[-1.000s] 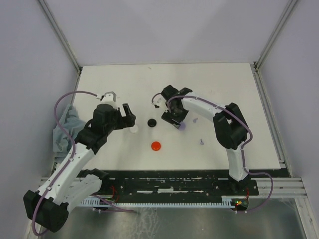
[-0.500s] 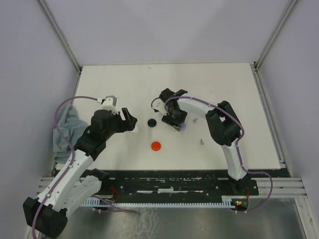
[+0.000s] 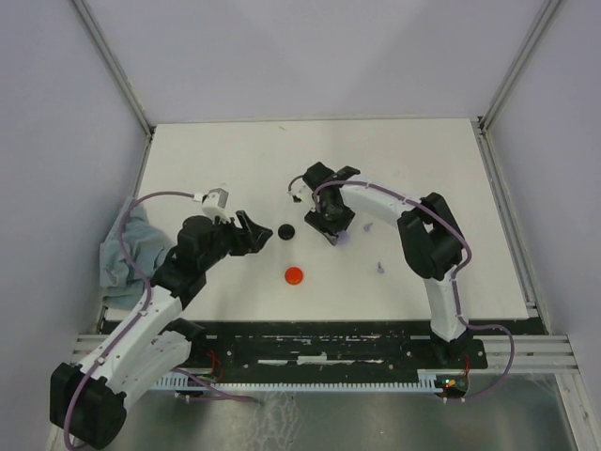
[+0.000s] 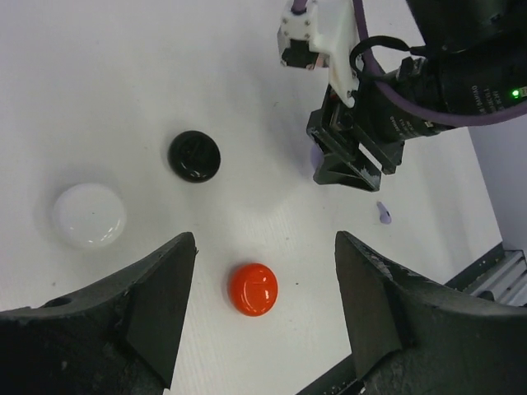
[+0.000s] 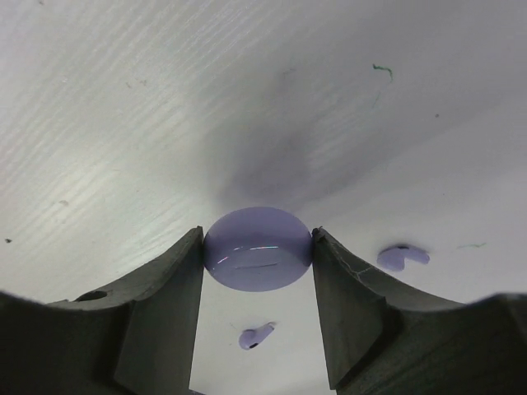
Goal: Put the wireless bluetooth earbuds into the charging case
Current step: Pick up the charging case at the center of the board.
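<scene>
My right gripper would raise the round lavender case off the table if I lifted it now, because both fingers are shut against the case's opposite ends.
My right gripper is shut on a round lavender case, low over the white table. Two lavender earbuds lie loose beside it, one between the fingers and one to the right. In the top view the right gripper is at mid-table, and one earbud lies to its right. My left gripper is open and empty above a round red case. A black case and a white case lie beyond it. In the top view the left gripper hides the white case.
A grey-blue cloth lies bunched at the table's left edge beside the left arm. The red case and the black case lie between the two grippers. Walls enclose the table at the back and both sides.
My left gripper has moved right and down toward the black and red cases and now covers the white case in the top view. The right gripper has hardly moved.
</scene>
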{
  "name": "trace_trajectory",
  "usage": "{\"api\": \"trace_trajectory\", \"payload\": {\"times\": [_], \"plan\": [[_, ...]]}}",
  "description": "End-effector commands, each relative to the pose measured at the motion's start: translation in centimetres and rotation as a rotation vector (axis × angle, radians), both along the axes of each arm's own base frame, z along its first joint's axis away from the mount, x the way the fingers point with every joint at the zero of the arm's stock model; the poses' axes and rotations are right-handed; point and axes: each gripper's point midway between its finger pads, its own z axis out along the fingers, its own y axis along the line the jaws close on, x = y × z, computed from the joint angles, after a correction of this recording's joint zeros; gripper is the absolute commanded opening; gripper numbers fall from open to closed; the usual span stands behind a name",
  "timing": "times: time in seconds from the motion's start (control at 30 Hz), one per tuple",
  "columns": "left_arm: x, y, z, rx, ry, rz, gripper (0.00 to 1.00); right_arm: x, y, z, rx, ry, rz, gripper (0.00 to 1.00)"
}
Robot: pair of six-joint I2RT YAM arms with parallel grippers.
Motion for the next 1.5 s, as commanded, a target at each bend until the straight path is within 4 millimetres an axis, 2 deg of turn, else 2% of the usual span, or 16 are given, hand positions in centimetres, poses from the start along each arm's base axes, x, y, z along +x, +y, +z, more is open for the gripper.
{"api": "trace_trajectory", "payload": {"times": [0.0, 0.23, 0.4, 0.67, 0.83, 1.0, 1.47], "plan": [[0.2, -2.6, 2.8, -0.139, -0.083, -0.06, 0.75, 0.9, 1.3, 5.7, 0.15, -0.133, -0.168, 0.46], [-0.6, -5.9, 3.1, -0.169, -0.116, -0.133, 0.75, 0.6, 2.4, 10.9, 0.358, -0.24, -0.38, 0.46], [-0.7, -7.7, 4.1, -0.208, -0.152, -0.163, 0.75, 0.4, 3.0, 15.6, 0.555, -0.326, -0.491, 0.46], [-1.0, -10.3, 5.9, -0.257, -0.22, -0.196, 0.72, -1.0, 3.9, 20.4, 0.803, -0.383, -0.63, 0.46], [-1.1, -11.3, 6.6, -0.277, -0.249, -0.197, 0.68, -1.9, 4.5, 22.4, 0.922, -0.394, -0.679, 0.46], [-1.0, -12.3, 7.3, -0.289, -0.277, -0.207, 0.64, -2.7, 4.8, 23.6, 1.014, -0.406, -0.735, 0.47], [0.0, -14.2, 9.2, -0.28, -0.431, -0.206, 0.54, -4.6, 5.0, 24.2, 1.119, -0.425, -0.839, 0.47]]}}
